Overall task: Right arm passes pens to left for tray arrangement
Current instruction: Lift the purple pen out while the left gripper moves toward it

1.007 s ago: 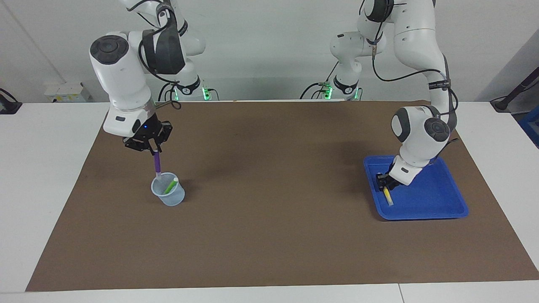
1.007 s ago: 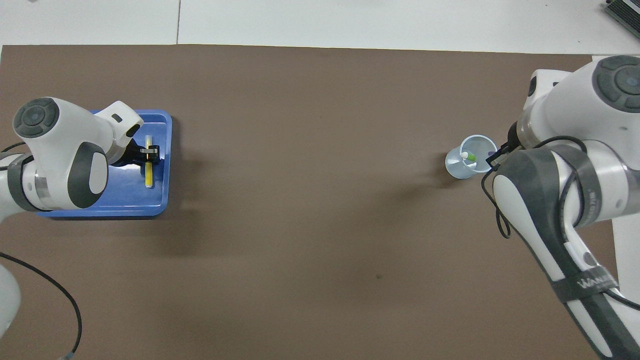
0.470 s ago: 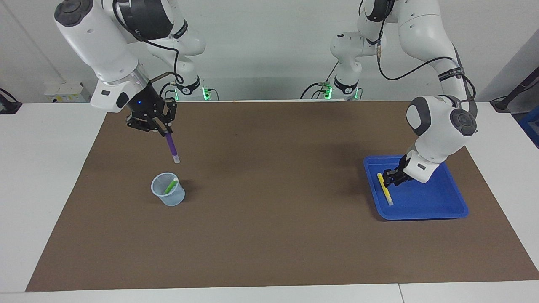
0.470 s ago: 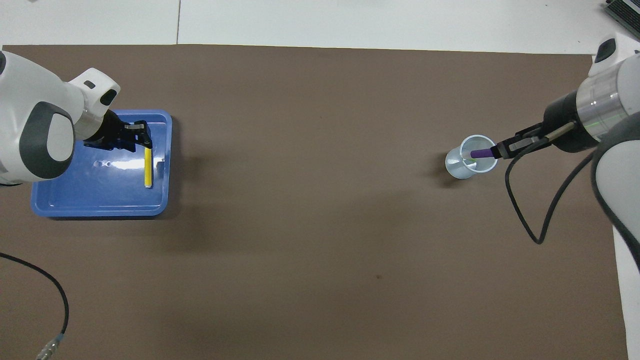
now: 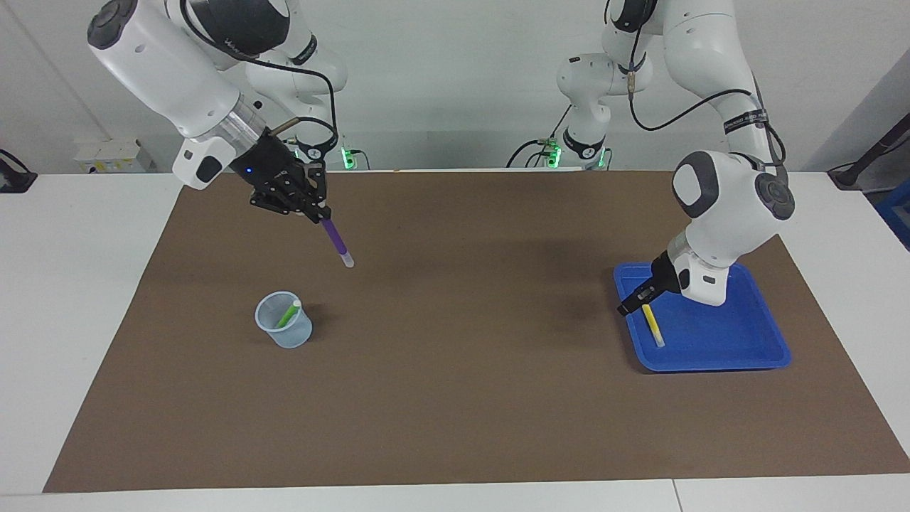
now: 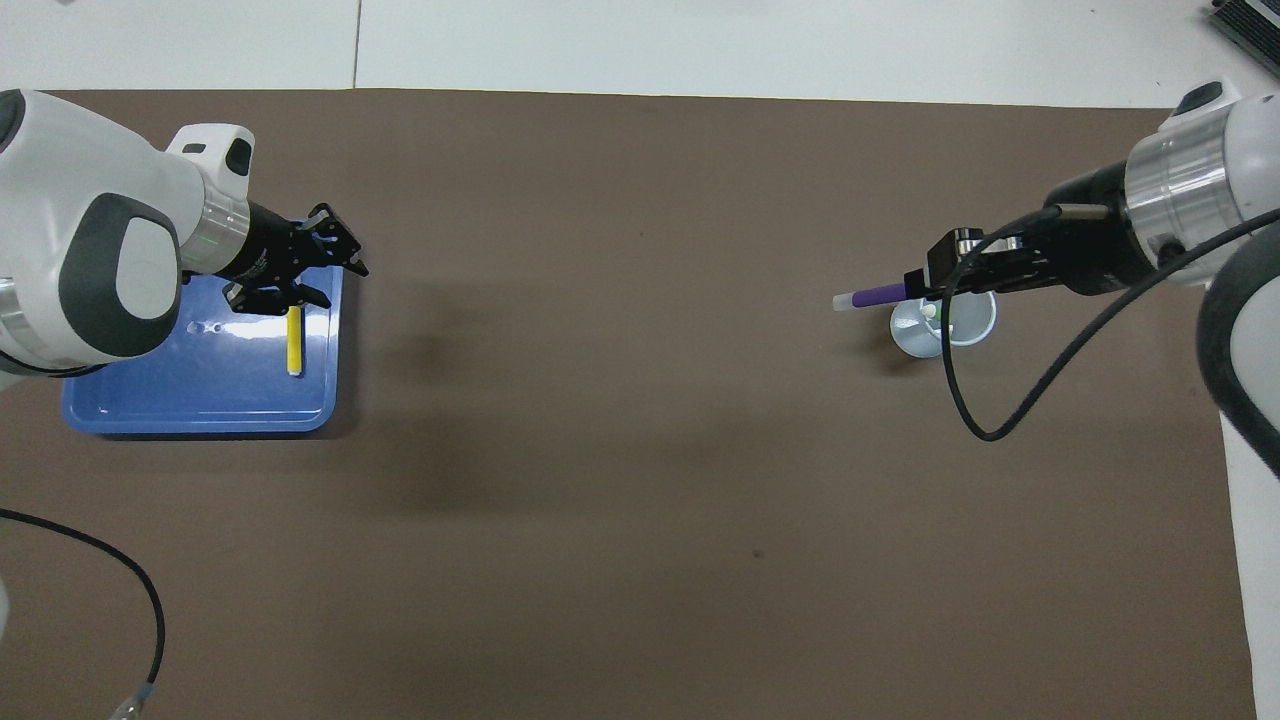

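The right gripper's fingers cover the other end of the purple pen, so the left gripper should reach the pen and grab its loose white end [image 6: 845, 301].
My right gripper [image 5: 318, 212] [image 6: 925, 285] is shut on the purple pen [image 5: 335, 243] [image 6: 872, 295]. It holds the pen tilted in the air, white end pointing toward the table's middle, over the mat beside the cup. The green pen [image 5: 288, 313] leans inside the cup. The yellow pen [image 5: 652, 326] [image 6: 294, 340] lies flat in the blue tray [image 5: 732, 334] [image 6: 200, 395], along the rim that faces the table's middle. My left gripper [image 5: 625, 309] [image 6: 335, 270] hangs open and empty over that rim, just above the yellow pen's end.
A translucent pale-blue cup [image 5: 284, 321] [image 6: 945, 322] stands on the brown mat [image 5: 462, 355] toward the right arm's end. A black cable [image 6: 965, 400] loops down from the right wrist.
The right gripper lifted the purple pen out of the cup and swung it toward the table's middle. The left gripper let go of the yellow pen, rose and opened.
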Available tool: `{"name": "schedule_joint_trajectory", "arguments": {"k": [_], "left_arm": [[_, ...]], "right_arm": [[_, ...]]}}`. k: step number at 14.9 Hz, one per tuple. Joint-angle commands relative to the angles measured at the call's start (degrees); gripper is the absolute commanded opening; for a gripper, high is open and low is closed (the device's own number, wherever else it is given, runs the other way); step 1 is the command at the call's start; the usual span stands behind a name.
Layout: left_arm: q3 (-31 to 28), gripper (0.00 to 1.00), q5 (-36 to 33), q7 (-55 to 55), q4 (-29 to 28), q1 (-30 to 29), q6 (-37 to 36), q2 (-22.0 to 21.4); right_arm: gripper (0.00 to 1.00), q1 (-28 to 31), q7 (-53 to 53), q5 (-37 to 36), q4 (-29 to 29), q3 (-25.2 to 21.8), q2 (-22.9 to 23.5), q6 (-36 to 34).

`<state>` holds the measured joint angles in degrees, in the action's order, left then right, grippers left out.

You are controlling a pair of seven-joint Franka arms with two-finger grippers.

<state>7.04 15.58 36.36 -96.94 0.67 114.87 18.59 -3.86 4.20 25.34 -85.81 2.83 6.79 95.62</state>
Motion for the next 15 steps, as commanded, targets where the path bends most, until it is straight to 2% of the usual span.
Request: {"name": "schedule_joint_trajectory", "arguments": {"k": [1,8,11,12,14,15], "left_arm": [[-0.5,0.63,2.3,11.7,0.1,2.5,-1.6,-1.6],[-0.2,0.73,11.0,39.0,0.8,7.1,-2.4,-6.5],[0.4,0.85,13.8,49.2,1.5,9.4,-1.8,-6.7],[0.4,0.9,13.8,52.1,1.5,10.8,0.2,-6.6],[0.4,0.93,13.8,57.7,1.2,14.0,4.2,-6.4],[0.4,1.0,13.9,61.4,1.3,15.3,5.3,-6.3]], "right_arm": [[0.0,-1.8,6.6,4.1,-1.9,0.3,-0.1,4.7],[0.0,-9.1,21.0,6.9,-4.2,0.3,0.2,14.2],[0.0,-10.2,23.7,6.9,-4.3,0.3,0.3,14.4],[0.0,-10.2,23.7,6.9,-4.4,0.3,0.3,14.3],[0.0,-10.2,23.7,6.9,-4.4,0.3,0.3,14.2],[0.0,-10.2,23.7,6.9,-4.4,0.3,0.2,14.1]]}}
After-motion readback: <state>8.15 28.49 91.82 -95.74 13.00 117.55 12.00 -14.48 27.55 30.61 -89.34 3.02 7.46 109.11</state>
